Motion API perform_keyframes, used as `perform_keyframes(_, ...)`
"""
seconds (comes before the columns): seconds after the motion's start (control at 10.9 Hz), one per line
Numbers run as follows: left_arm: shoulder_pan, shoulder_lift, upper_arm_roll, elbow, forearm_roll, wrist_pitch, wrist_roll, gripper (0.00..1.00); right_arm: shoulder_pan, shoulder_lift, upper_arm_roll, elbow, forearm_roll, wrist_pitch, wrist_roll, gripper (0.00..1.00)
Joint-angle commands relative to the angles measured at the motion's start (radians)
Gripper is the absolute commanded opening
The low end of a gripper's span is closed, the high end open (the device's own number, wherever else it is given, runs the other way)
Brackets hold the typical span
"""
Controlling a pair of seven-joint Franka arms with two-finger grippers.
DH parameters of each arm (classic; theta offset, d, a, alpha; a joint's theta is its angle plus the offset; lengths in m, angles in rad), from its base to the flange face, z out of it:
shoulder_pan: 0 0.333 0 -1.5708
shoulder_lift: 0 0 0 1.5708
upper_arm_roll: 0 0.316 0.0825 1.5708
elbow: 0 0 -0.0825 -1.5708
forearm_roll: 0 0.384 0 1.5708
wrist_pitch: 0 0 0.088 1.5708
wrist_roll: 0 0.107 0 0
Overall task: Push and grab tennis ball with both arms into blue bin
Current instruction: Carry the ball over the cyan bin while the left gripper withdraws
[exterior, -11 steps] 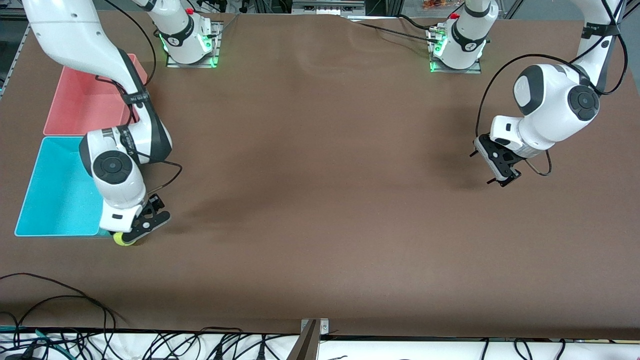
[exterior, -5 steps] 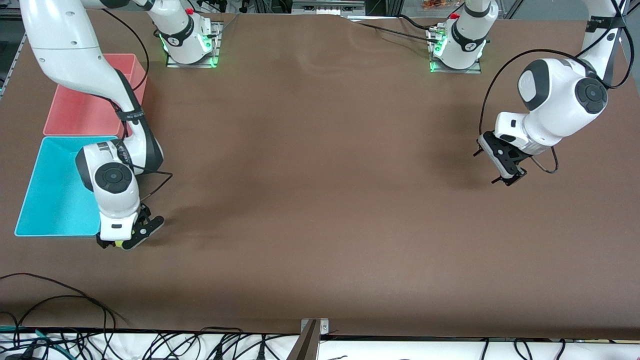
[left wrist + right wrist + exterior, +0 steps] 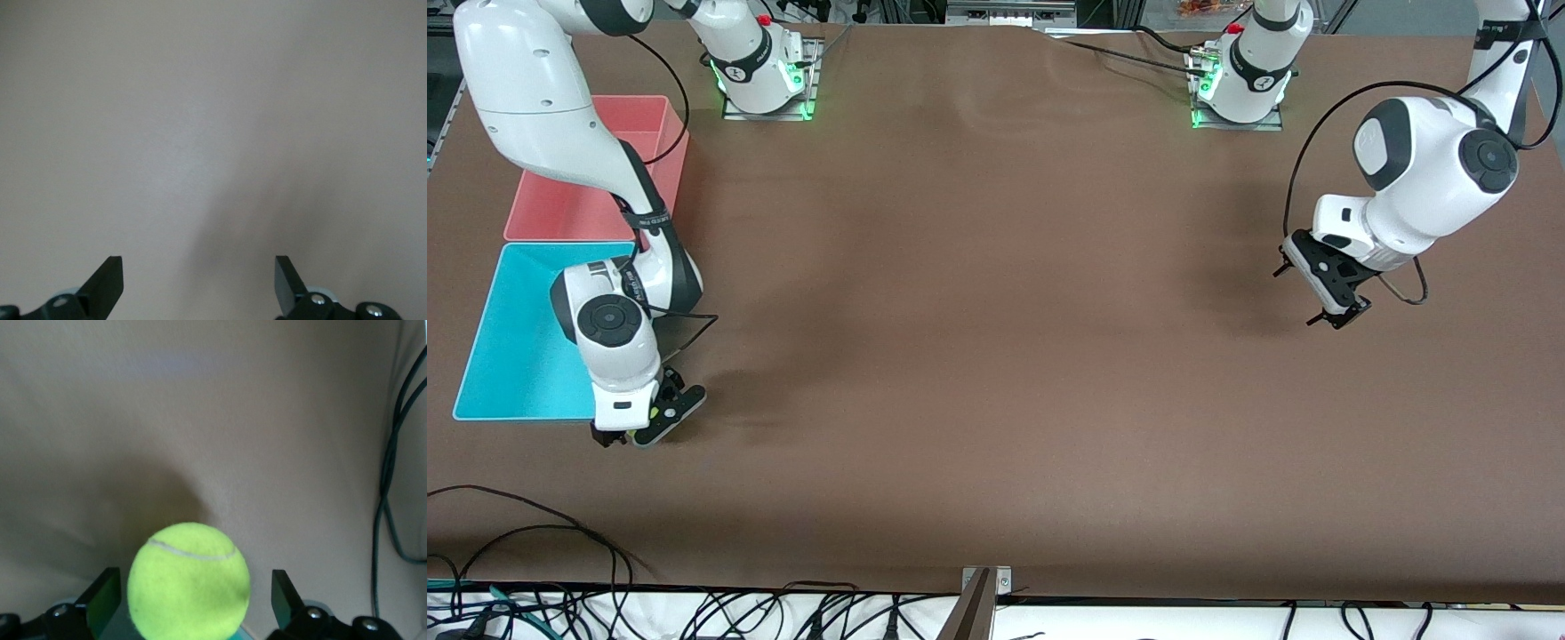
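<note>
My right gripper grabs the tennis ball [image 3: 655,412] by its round fuzzy sides next, to bring it into the blue bin [image 3: 507,356].
The tennis ball [image 3: 189,580] lies on the brown table between the spread fingers of my right gripper [image 3: 193,597], with a gap on each side of it. In the front view only slivers of the ball [image 3: 655,412] show under my right gripper [image 3: 639,425], which is low beside the blue bin [image 3: 507,356], at the corner of the bin nearest the front camera. My left gripper [image 3: 1336,307] hangs open over bare table toward the left arm's end. Nothing is between its fingers, as the left wrist view confirms for the left gripper [image 3: 199,280].
A pink bin [image 3: 569,204] adjoins the blue bin, farther from the front camera. Black cables [image 3: 525,533] trail over the table's edge nearest the front camera. A dark cable [image 3: 393,487] hangs beside my right gripper. The two arm bases stand along the table's back edge.
My right gripper has slid toward the right arm's end of the table, along the blue bin's corner, the ball coming between its fingers and now mostly covered. The left arm drifted slightly toward its own end.
</note>
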Motion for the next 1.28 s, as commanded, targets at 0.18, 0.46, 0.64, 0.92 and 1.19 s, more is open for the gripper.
perform_keyframes(0.18,0.018,-0.146,0.005,-0.010,-0.005,-0.019,0.005,1.00,-0.021,0.037,0.007,0.032,-0.020,0.058,-0.016,0.90)
perform_keyframes(0.46,0.024,-0.192,0.047,0.012,-0.008,-0.098,-0.012,1.00,-0.021,0.038,0.007,0.032,-0.011,0.058,-0.013,0.42)
perform_keyframes(0.64,0.024,-0.228,0.070,0.024,-0.008,-0.187,-0.122,1.00,-0.021,0.029,0.012,0.032,-0.005,0.058,-0.010,0.34)
perform_keyframes(0.92,0.021,-0.262,0.070,0.116,-0.001,-0.395,-0.301,1.00,-0.017,-0.009,0.021,0.031,0.023,0.014,-0.012,0.34)
perform_keyframes(1.19,0.018,-0.262,0.079,0.261,0.048,-0.608,-0.451,1.00,-0.017,-0.116,0.091,0.031,0.119,-0.243,-0.012,0.35)
